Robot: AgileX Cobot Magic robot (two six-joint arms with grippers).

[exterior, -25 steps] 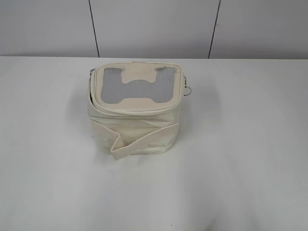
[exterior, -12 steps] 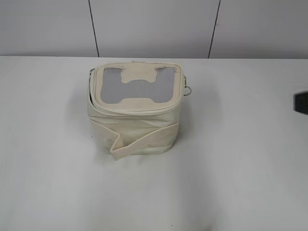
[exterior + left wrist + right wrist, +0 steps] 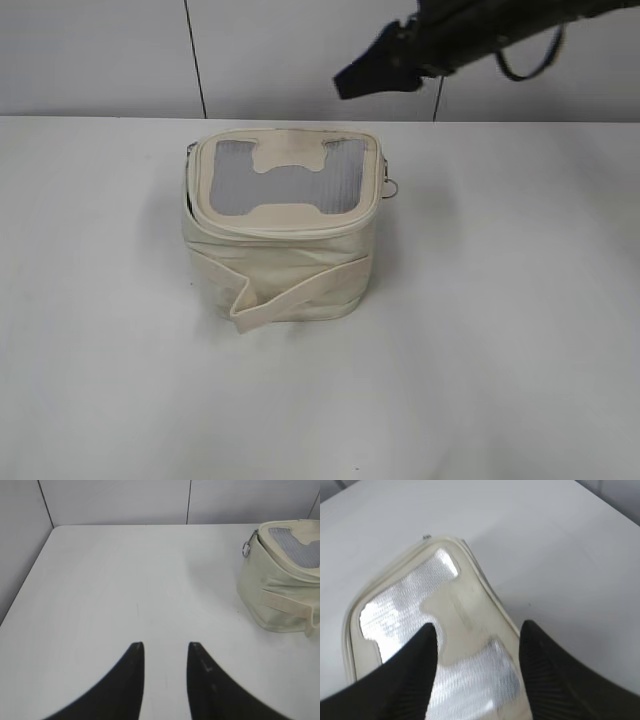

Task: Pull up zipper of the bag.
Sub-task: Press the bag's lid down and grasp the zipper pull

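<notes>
I need to grab the zipper slider by its silver ring pull point(image 3: 246, 549) with my left gripper next. Then I can pull up the zipper of the bag point(image 3: 277, 590).
The cream-white bag point(image 3: 285, 225) stands in the middle of the white table, its grey mesh lid with an H-shaped patch on top and its flat strap point(image 3: 300, 290) across the front. The zipper track point(image 3: 290, 232) runs round the lid edge. One silver ring pull point(image 3: 393, 187) hangs at its right corner and another slider point(image 3: 189, 152) sits at the back left. My right gripper point(image 3: 347, 84) hovers above and behind the bag; in the right wrist view it point(image 3: 479, 627) is open over the lid point(image 3: 455, 595). My left gripper point(image 3: 165, 645) is open and empty, well left of the bag point(image 3: 280, 580).
The white table point(image 3: 500, 350) spreads on all sides of the bag. A grey panelled wall point(image 3: 300, 50) rises along the table's back edge. In the left wrist view the table's left edge point(image 3: 30, 575) meets a side wall.
My right arm has come in from the right edge and swung up over the back of the bag. The bag has not moved.
</notes>
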